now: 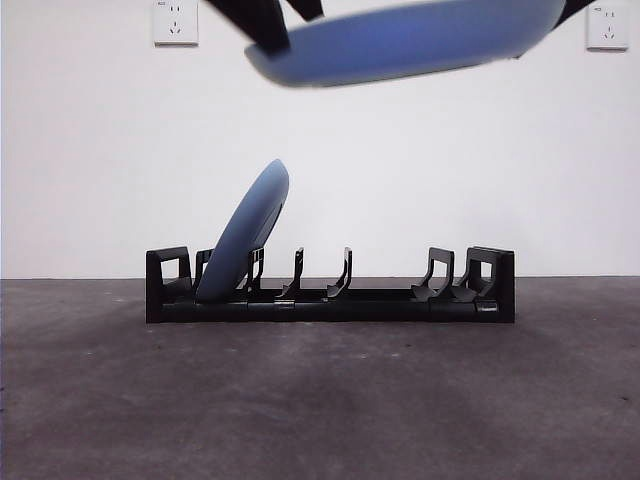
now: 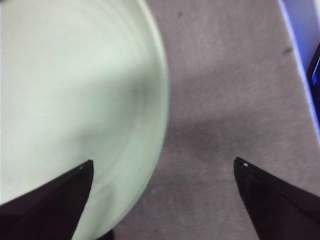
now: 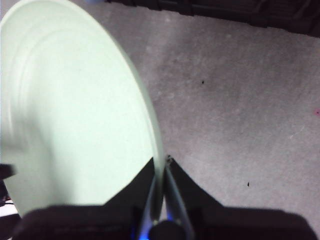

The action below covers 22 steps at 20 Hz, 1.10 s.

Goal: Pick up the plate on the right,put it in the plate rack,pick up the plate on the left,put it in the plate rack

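The green plate's broad side (image 2: 70, 100) is wider than the open fingers. My left gripper next needs to pinch the green plate by its thin free rim (image 2: 151, 172).
One plate (image 1: 245, 240), blue underneath, leans in a slot near the left end of the black plate rack (image 1: 400, 298). A second plate (image 1: 410, 40) hangs high above the rack, almost flat and blurred. Its pale green face fills the left half of the right wrist view, where my right gripper (image 3: 162, 165) is shut on the rim of this plate (image 3: 75, 115). My left gripper (image 2: 165, 165) is open wide, with one jaw in front of the same plate (image 2: 75, 100) and the plate's edge between the two. A black arm tip (image 1: 262, 25) shows at the plate's left end and a smaller black tip (image 1: 578, 8) at its right end.
The rack stands on a dark grey table (image 1: 320, 400) before a white wall with two sockets (image 1: 175, 20). Several slots in the rack's middle and right hold nothing. A bright blue-white strip (image 2: 302, 45) runs along one side of the left wrist view.
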Each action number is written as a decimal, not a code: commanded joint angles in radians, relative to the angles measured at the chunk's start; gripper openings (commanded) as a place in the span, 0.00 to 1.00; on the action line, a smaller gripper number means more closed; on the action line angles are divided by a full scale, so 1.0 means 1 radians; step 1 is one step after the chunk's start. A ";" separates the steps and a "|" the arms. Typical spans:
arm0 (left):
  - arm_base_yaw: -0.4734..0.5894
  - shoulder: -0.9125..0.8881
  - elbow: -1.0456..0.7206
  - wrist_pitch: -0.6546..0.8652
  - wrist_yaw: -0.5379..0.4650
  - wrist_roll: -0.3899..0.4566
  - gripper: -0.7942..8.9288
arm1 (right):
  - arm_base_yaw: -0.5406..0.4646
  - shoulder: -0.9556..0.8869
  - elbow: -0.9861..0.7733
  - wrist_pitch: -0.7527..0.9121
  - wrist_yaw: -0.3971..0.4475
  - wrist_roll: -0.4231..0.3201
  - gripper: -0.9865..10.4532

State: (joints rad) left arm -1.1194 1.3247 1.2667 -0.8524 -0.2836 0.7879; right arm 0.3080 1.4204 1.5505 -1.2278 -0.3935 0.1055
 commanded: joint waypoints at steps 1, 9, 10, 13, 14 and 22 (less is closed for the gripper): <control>-0.006 0.029 0.000 0.034 -0.056 0.025 0.56 | -0.003 -0.005 0.019 -0.009 -0.014 -0.012 0.07; -0.006 0.042 0.000 0.064 -0.068 0.008 0.12 | -0.003 -0.005 0.031 -0.036 -0.023 -0.018 0.07; -0.006 0.042 0.000 0.061 -0.068 -0.002 0.09 | -0.003 -0.005 0.031 -0.036 -0.023 -0.018 0.07; -0.006 0.042 0.000 0.054 -0.054 -0.010 0.08 | -0.003 -0.005 0.031 -0.037 -0.023 -0.018 0.07; -0.006 0.042 0.000 0.053 -0.050 -0.010 0.08 | -0.003 -0.005 0.031 -0.037 -0.023 -0.018 0.07; -0.014 0.042 0.000 0.049 -0.030 -0.017 0.08 | -0.003 -0.005 0.031 -0.037 -0.022 -0.019 0.07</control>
State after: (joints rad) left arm -1.1393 1.3609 1.2705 -0.7933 -0.3264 0.8040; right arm 0.3008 1.4208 1.5764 -1.2778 -0.3851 0.0933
